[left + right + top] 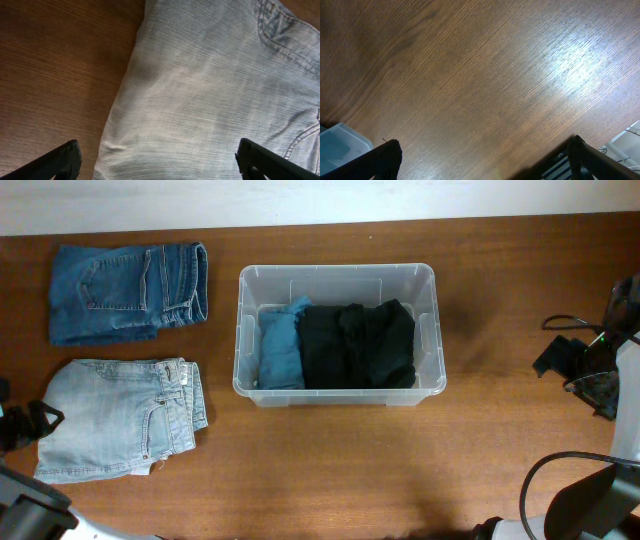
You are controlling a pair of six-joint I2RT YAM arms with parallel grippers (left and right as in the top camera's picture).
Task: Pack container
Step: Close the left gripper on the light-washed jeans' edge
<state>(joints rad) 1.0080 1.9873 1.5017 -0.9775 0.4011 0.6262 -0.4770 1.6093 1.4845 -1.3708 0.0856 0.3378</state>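
Note:
I should next use my left gripper to grab the light blue jeans' folded edge farthest from the container and pack them, so the waistband end hangs free.
The clear plastic container (336, 272) stands at the table's middle. It holds a folded teal garment (281, 348) on its left and a black garment (358, 345) filling the rest. Folded light blue jeans (122, 418) lie left of it, and folded dark blue jeans (126, 291) lie behind those. My left gripper (28, 424) is open and empty at the light jeans' left edge. In the left wrist view its fingers (160, 162) straddle the light jeans (215, 85). My right gripper (562, 356) is open and empty over bare table right of the container.
The right wrist view shows the open fingers (482, 157) over bare wood, with a container corner (340, 145) at the lower left. Cables (560, 465) and arm bases sit at the right edge. A white wall runs along the far edge.

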